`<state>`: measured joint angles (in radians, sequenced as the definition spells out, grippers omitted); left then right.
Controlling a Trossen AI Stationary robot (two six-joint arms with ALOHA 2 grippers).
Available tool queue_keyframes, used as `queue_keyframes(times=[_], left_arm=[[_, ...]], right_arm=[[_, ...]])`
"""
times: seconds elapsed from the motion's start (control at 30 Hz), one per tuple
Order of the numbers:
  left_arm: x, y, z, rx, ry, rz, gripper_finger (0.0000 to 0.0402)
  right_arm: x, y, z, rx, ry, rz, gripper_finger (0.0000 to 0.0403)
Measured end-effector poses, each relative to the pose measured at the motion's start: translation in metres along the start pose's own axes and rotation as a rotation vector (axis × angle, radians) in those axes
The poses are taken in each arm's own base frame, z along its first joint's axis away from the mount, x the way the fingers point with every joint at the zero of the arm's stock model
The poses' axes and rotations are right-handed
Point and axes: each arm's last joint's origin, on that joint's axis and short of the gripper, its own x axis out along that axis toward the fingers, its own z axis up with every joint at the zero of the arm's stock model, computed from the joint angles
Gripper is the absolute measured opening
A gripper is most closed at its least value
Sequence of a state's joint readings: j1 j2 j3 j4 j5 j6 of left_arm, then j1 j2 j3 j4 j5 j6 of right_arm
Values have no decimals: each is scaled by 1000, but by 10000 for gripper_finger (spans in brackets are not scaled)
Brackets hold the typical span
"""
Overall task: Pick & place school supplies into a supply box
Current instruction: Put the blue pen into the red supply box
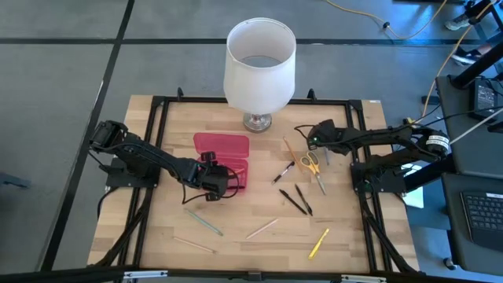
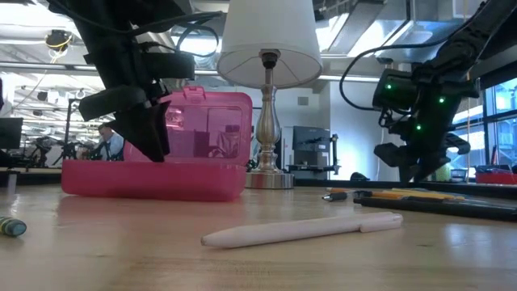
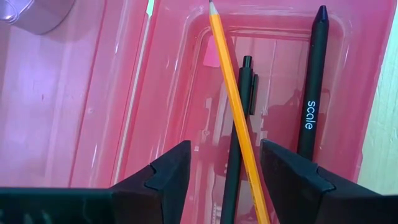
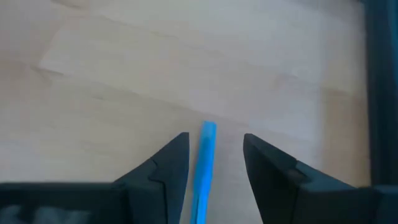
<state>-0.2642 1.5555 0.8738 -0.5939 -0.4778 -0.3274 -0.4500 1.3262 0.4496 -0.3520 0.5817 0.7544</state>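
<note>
The fingers of the robot's right gripper reach barely past the blue pen's top end (image 4: 208,127), so it isn't time to close yet. The right gripper should first move farther along the pen, then close on the pen.
The supply box (image 1: 222,145) is a translucent pink case, open, with its lid (image 2: 206,121) standing up. In the left wrist view an orange pencil (image 3: 227,81) and two black pens (image 3: 311,93) lie in its tray (image 3: 174,74). My left gripper (image 3: 225,149) hangs open just above that tray (image 1: 216,179), touching nothing. My right gripper (image 1: 318,138) is open over the table's right part. Its fingers stand on either side of a blue pen (image 4: 208,162) with a gap on both sides. Yellow-handled scissors (image 1: 311,163) lie near it.
A white lamp (image 1: 259,67) stands at the far edge behind the box. Loose on the wood lie black pens (image 1: 297,200), a yellow pen (image 1: 318,243), a pale pen (image 1: 262,229), a green pen (image 1: 204,221) and an orange pencil (image 1: 292,149). A black frame (image 1: 236,101) rings the table.
</note>
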Motion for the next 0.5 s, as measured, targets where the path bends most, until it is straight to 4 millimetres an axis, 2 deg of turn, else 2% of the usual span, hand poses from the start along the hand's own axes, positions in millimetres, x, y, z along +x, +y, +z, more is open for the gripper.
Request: queue_keyframes(times=[0.5], left_arm=[[0,0,0,0,0,0,182]], right_arm=[[0,3,-3,-2,99,98,156]])
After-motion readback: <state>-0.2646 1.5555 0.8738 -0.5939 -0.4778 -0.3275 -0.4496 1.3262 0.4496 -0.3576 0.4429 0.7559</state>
